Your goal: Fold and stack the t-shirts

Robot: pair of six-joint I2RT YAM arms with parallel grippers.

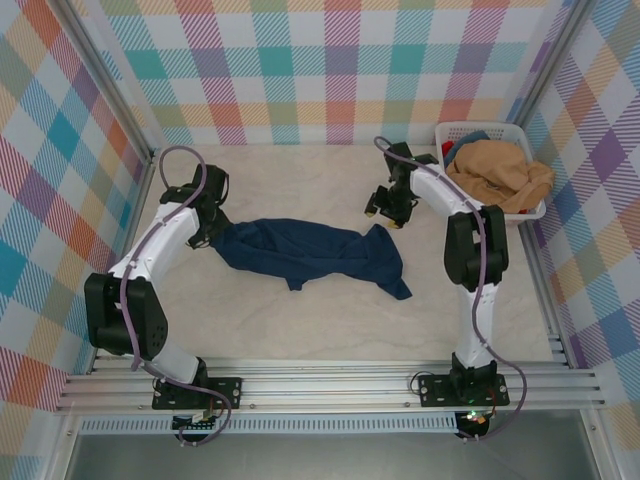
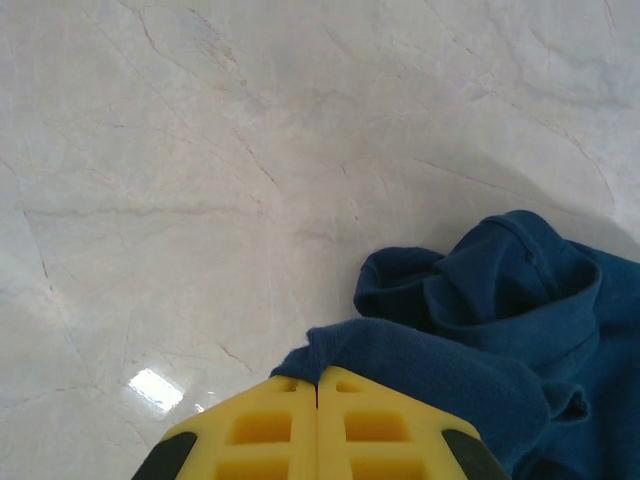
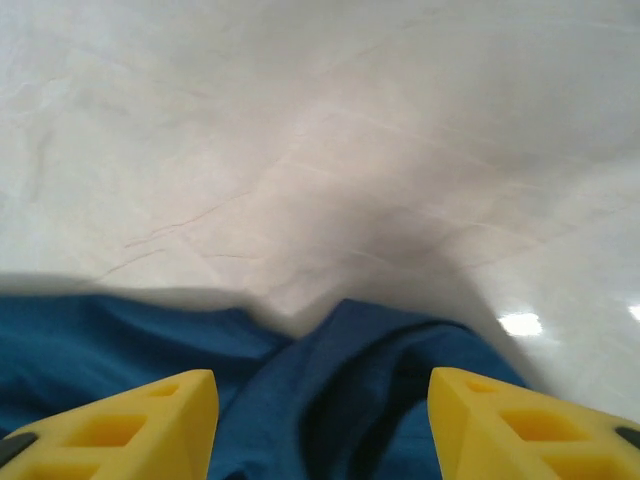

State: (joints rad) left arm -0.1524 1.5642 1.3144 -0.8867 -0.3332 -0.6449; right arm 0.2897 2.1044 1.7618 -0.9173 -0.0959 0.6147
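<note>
My right gripper grasps the navy blue t-shirt's far edge (image 1: 379, 231) (image 3: 348, 328) next, at the t-shirt's end opposite my left gripper, to stretch and spread it for folding.
The navy blue t-shirt (image 1: 310, 255) lies bunched in a long strip across the middle of the table. My left gripper (image 1: 212, 232) is shut on its left end; in the left wrist view a fold of navy cloth (image 2: 420, 360) is pinched between the closed yellow fingers (image 2: 270, 425). My right gripper (image 1: 385, 210) hovers just above the shirt's right end, open. In the right wrist view its yellow fingers (image 3: 150, 420) stand wide apart, with loose navy cloth (image 3: 330, 410) lying below them. The tan-orange t-shirt (image 1: 500, 170) is heaped in the basket at the back right.
The white slotted basket (image 1: 470, 128) stands in the back right corner, with a bit of blue cloth (image 1: 468, 142) under the tan shirt. Checked walls close the table on three sides. Pale marble tabletop (image 1: 300, 180) lies bare behind and in front of the navy shirt.
</note>
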